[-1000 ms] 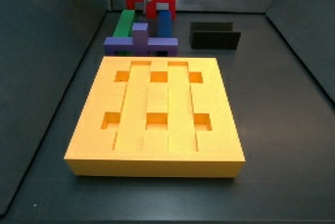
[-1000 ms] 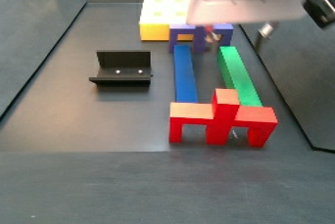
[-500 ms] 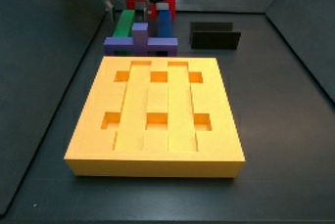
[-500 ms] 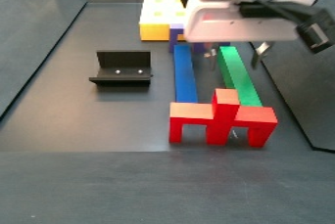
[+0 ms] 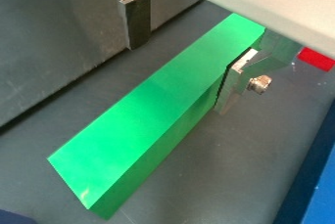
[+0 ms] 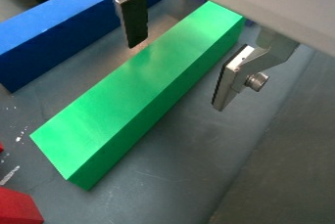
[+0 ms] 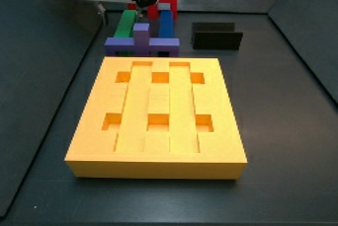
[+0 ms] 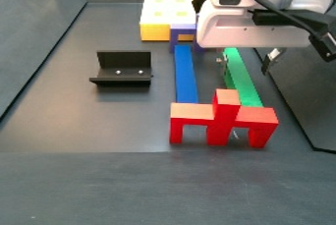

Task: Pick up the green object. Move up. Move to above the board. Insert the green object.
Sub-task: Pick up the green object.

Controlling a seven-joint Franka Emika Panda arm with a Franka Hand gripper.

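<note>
The gripper's open fingers are on either side of the green object's middle, so the gripper should next grab the green object around its middle (image 7: 129,15) (image 5: 229,40).
The green object (image 5: 164,106) is a long green bar lying flat on the dark floor; it also shows in a wrist view (image 6: 137,96) and in both side views (image 7: 126,23) (image 8: 242,80). My gripper (image 5: 187,47) is open and low over the bar, one finger on each long side, and neither pad touches it. It shows the same way in a wrist view (image 6: 183,50) and stands over the bar in both side views (image 7: 133,6) (image 8: 245,58). The board (image 7: 158,121), an orange-yellow slab with six square holes, lies apart from the bar; the whole of it shows in a side view.
A blue bar (image 8: 184,72) (image 6: 53,37) lies parallel beside the green one. A red piece (image 8: 223,119) (image 7: 165,13) stands at the bars' end away from the board. A purple block (image 7: 138,44) sits at the end near the board. A black piece (image 7: 218,36) (image 8: 121,69) stands off to one side.
My gripper has come down over the green bar, so its open fingers now straddle the bar. The pieces have not moved.
</note>
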